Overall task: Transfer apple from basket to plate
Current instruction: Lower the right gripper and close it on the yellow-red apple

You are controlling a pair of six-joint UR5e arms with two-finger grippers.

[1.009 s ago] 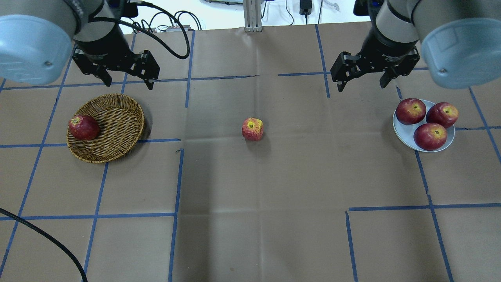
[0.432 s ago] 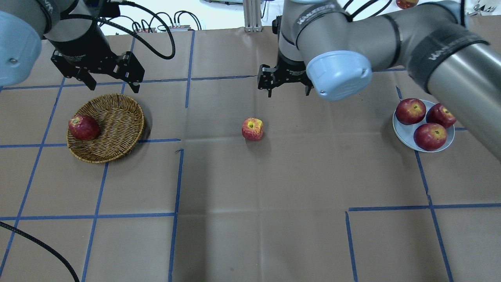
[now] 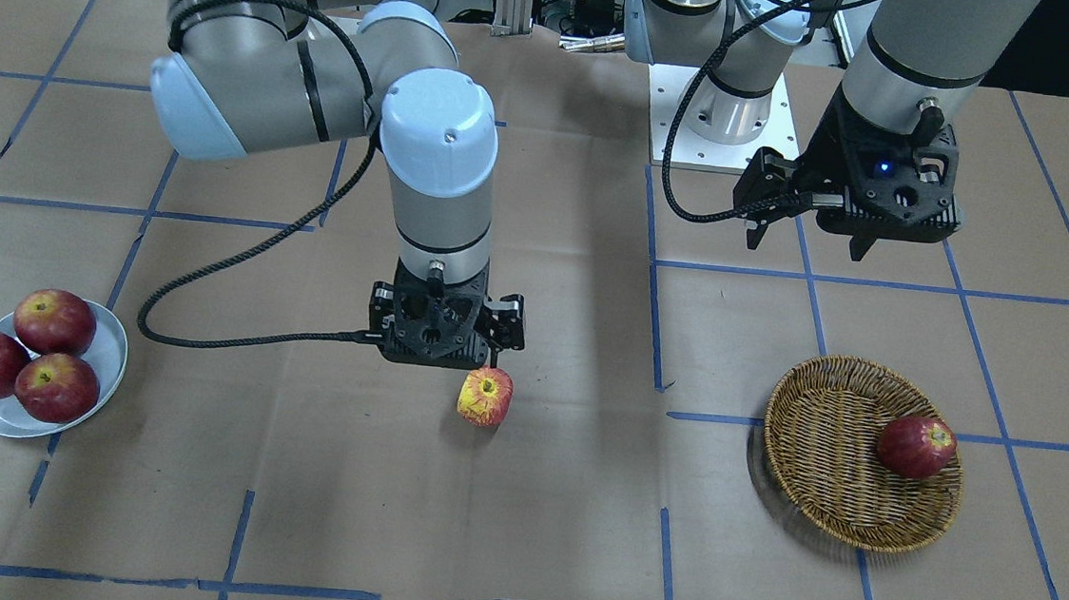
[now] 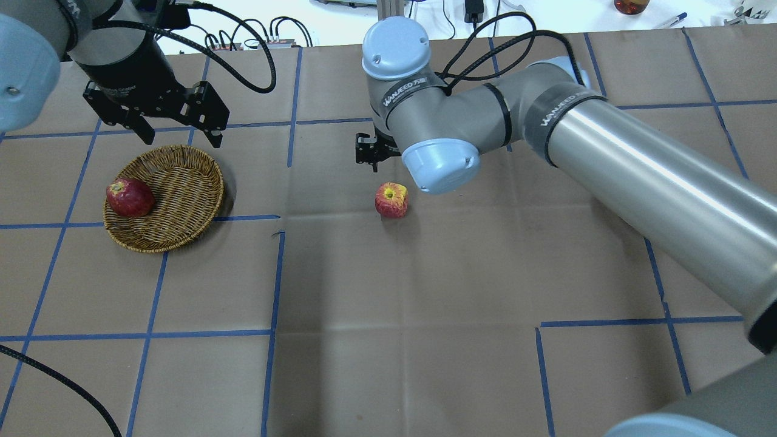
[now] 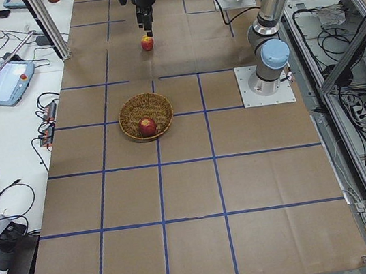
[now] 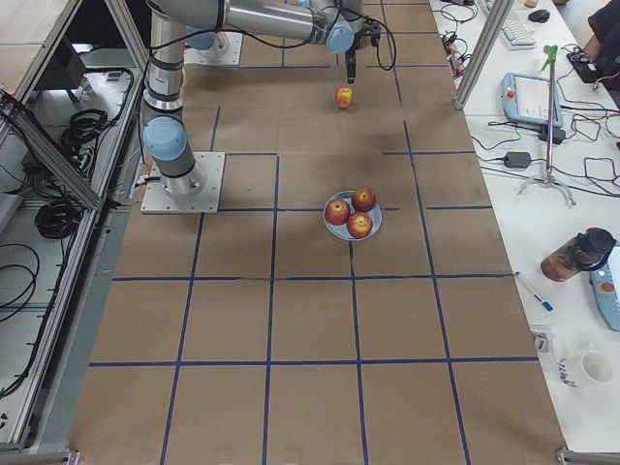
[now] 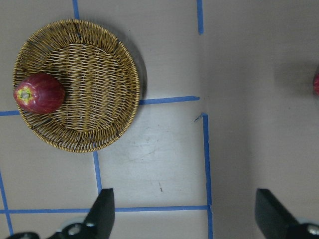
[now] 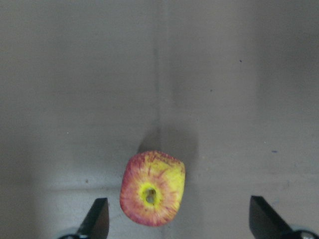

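My right gripper takes hold of the yellow-streaked apple by its rounded sides next, to set it among the fruit on the plate (image 3: pixel 111 352).
The yellow-streaked apple (image 4: pixel 391 200) sits on the table's centre, outside the basket; it also shows in the front view (image 3: pixel 485 396) and the right wrist view (image 8: pixel 152 188). My right gripper (image 3: pixel 442 355) hovers just above and slightly behind it, open and empty, with its fingertips (image 8: pixel 97 219) wide apart. The wicker basket (image 4: pixel 182 182) at the left holds one dark red apple (image 4: pixel 129 197). My left gripper (image 4: pixel 181 138) is open and empty above the basket's far rim. The plate (image 3: pixel 111 352) holds three dark red apples; my right arm hides it in the overhead view.
Brown paper with blue tape lines covers the table (image 4: pixel 388 340). My right arm (image 4: pixel 637 176) stretches low across the right half of the table. A black cable (image 3: pixel 242 258) hangs from the right wrist.
My right arm has swung from near the plate leftward to the table's centre, over the yellow-streaked apple. The left gripper has shifted only slightly. The apples have not moved.
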